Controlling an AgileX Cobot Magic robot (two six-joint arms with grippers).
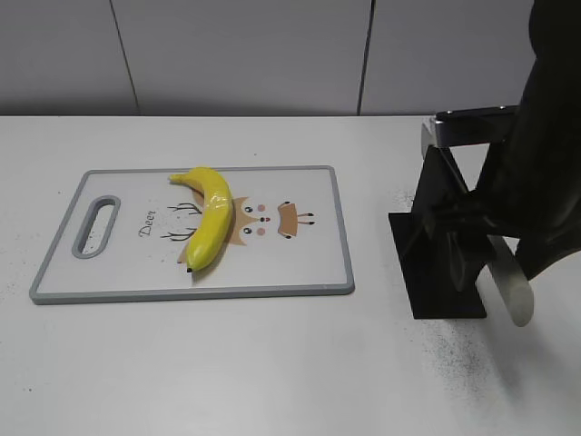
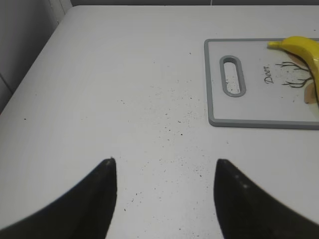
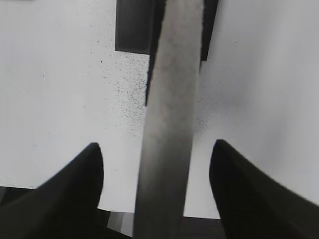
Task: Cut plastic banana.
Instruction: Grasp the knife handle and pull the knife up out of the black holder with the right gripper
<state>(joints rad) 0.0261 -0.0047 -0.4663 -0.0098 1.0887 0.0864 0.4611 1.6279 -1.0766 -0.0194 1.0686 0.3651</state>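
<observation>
The right gripper grabs the knife by its pale handle (image 1: 508,282) at the black stand next. Then the knife cuts the plastic banana (image 1: 211,218).
The plastic banana (image 1: 211,218) is yellow and curved and lies whole on a white cutting board (image 1: 300,263) with a grey rim; its end also shows in the left wrist view (image 2: 301,47). My left gripper (image 2: 164,162) is open and empty over bare table, left of the board (image 2: 249,107). My right gripper (image 3: 157,147) is at the black knife stand (image 1: 436,272). Its fingers stand wide apart on either side of a grey knife handle (image 3: 169,99), with gaps on both sides. The blade (image 1: 513,291) sits in the stand, with the handle sticking out.
The board has a handle slot (image 1: 95,227) at its left end and a deer drawing. The stand's base (image 3: 132,25) lies left of the handle's end. Dark specks dot the white table (image 1: 272,363). A grey wall runs along the back.
</observation>
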